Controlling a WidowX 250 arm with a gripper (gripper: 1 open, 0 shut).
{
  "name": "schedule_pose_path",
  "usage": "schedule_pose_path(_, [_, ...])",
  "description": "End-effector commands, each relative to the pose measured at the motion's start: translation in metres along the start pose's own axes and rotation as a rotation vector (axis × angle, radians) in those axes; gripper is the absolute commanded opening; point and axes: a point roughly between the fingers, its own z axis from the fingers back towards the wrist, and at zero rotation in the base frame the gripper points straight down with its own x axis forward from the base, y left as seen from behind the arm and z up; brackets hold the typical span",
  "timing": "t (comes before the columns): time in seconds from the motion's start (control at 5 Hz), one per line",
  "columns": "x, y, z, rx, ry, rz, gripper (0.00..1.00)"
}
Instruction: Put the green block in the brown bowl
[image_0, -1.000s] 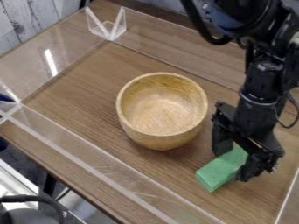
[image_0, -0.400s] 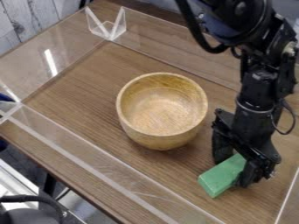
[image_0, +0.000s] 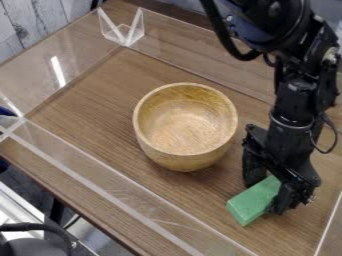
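Observation:
My gripper should close now, because its open fingers reach down around the upper end of the green block. Closing now would catch the block.
The brown bowl (image_0: 187, 124) sits upright and empty in the middle of the wooden table. To its lower right lies the green block (image_0: 253, 203), flat on the table surface. My black gripper (image_0: 277, 184) points straight down over the block's far end, its fingers open and straddling that end. The block's upper end is partly hidden behind the fingers. The block rests on the table and is not lifted.
Clear acrylic walls (image_0: 80, 160) ring the table on the left and front. A small clear stand (image_0: 122, 27) sits at the back left. The arm (image_0: 297, 60) rises at the right, close to the bowl's right rim.
The arm shifted slightly between the earliest frame and now. The gripper stays down over the green block with its fingers open; the block has moved slightly toward the front, and the bowl has not moved.

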Motion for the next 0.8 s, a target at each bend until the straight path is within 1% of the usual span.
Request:
schedule_pose_path(0.0, [0.0061, 0.0020, 0.0093, -0.001, -0.043, 0.000, 1.00])
schedule_pose_path(0.6, [0.0092, 0.0042, 0.0095, -0.002, -0.060, -0.007, 1.00])
